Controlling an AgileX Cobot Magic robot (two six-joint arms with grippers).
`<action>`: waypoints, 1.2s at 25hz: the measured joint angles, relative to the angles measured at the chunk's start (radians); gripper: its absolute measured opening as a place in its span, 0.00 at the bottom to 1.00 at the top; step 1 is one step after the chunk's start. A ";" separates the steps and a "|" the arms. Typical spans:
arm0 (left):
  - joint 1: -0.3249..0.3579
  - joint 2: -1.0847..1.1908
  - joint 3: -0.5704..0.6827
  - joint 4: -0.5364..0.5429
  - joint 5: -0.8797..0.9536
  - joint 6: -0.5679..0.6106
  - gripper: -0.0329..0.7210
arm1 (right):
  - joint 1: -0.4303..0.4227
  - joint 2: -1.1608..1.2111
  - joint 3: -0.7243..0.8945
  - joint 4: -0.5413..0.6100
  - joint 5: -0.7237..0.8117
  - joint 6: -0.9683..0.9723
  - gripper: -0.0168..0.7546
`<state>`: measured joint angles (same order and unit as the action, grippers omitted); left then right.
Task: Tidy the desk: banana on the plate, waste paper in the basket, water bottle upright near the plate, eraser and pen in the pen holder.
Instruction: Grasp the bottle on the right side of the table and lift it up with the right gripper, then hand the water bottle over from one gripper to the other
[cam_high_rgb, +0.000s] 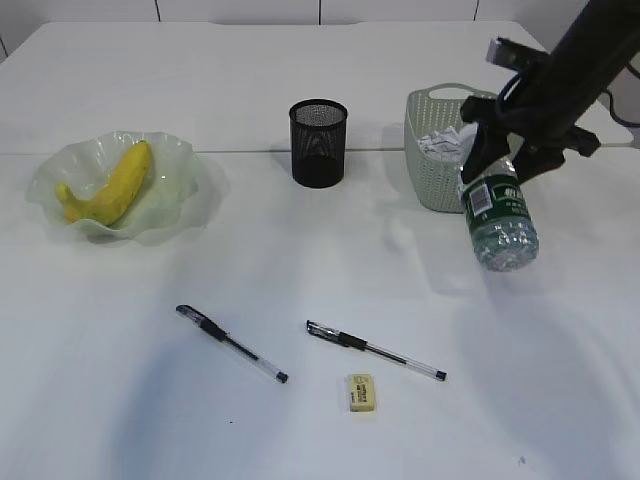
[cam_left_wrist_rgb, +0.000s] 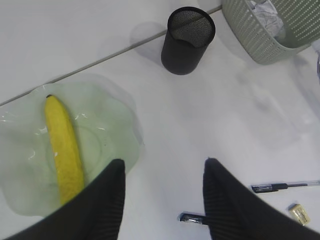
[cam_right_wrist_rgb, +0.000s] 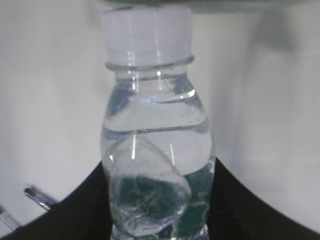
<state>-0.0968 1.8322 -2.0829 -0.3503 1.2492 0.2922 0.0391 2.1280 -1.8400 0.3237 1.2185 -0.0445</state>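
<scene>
My left gripper grabs the water bottle by its exposed base end (cam_high_rgb: 503, 238) next, since my right gripper's fingers already cover the bottle's upper end.
My right gripper (cam_high_rgb: 505, 155) is shut on the water bottle (cam_high_rgb: 497, 215) and holds it tilted in the air in front of the basket (cam_high_rgb: 430, 130), base toward the camera. In the right wrist view the bottle (cam_right_wrist_rgb: 155, 145) fills the gap between the fingers, white cap (cam_right_wrist_rgb: 146, 32) away from me. The banana (cam_high_rgb: 110, 185) lies on the pale green plate (cam_high_rgb: 180, 165). Crumpled waste paper (cam_high_rgb: 440, 145) sits in the basket. Two pens (cam_high_rgb: 232, 344) (cam_high_rgb: 375, 349) and the yellow eraser (cam_high_rgb: 362, 392) lie on the table. My left gripper (cam_left_wrist_rgb: 162, 170) hangs open and empty, out of the fixed camera's view.
The black mesh pen holder (cam_high_rgb: 318, 142) stands between plate and basket at the back. In the left wrist view a pen (cam_left_wrist_rgb: 285, 186) and the eraser (cam_left_wrist_rgb: 299, 214) lie at lower right. A table seam runs across behind the plate.
</scene>
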 joint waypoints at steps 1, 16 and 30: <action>0.000 0.000 0.000 0.000 0.000 0.000 0.51 | 0.000 -0.007 -0.023 0.025 0.000 -0.028 0.47; 0.000 0.000 0.000 0.000 0.000 0.000 0.49 | 0.000 -0.011 -0.264 0.578 0.017 -0.477 0.47; 0.000 0.000 0.000 -0.108 0.000 0.000 0.45 | 0.000 -0.011 -0.266 0.940 0.017 -0.777 0.46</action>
<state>-0.0968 1.8322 -2.0829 -0.4583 1.2492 0.2922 0.0391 2.1170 -2.1061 1.2640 1.2354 -0.8212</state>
